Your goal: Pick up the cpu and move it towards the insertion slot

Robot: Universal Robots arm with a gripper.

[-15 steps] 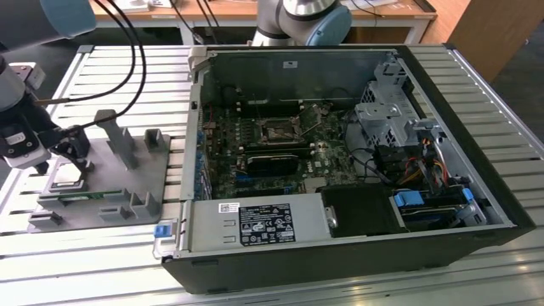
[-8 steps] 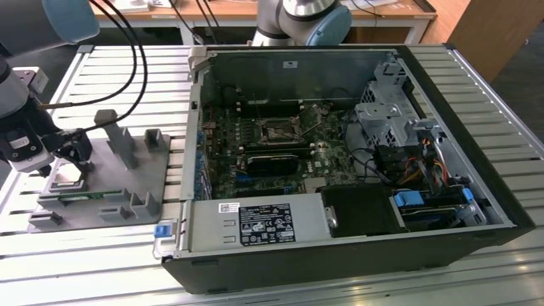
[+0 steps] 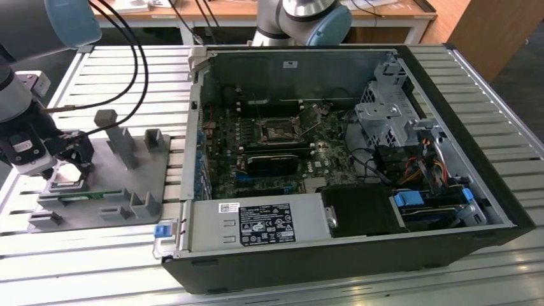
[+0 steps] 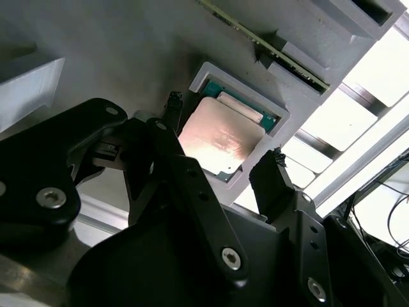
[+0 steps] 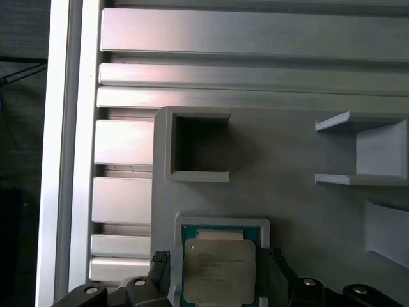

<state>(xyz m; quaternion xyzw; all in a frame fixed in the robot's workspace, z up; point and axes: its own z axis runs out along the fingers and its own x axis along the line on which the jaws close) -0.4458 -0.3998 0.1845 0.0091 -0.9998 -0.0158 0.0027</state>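
The gripper is ready to close, as its black fingers are on either side of it, over the sides of the gray pocket. Closing now would catch the CPU (image 3: 68,173).
The cpu (image 5: 219,268), a small square chip with a shiny silver top and a green edge, lies in a square pocket of the gray plastic tray (image 5: 287,147). My gripper (image 5: 220,262) hangs just above it, open, with one black finger on each side and a small gap to the chip's edges. In the second wrist view the cpu (image 4: 220,137) sits between the gripper's (image 4: 223,131) fingertips (image 4: 275,163). In the exterior view the gripper (image 3: 72,167) is over the cpu pocket at the tray's (image 3: 127,185) left edge. The insertion slot (image 3: 278,132) sits on the green board inside the open computer case.
A green memory stick (image 3: 81,194) lies in the tray beside the cpu pocket, with gray upright posts (image 3: 111,131) behind it. The computer case (image 3: 357,210) stands on the exterior view's right, walls raised around the board. Cables (image 3: 136,57) hang over the slatted table.
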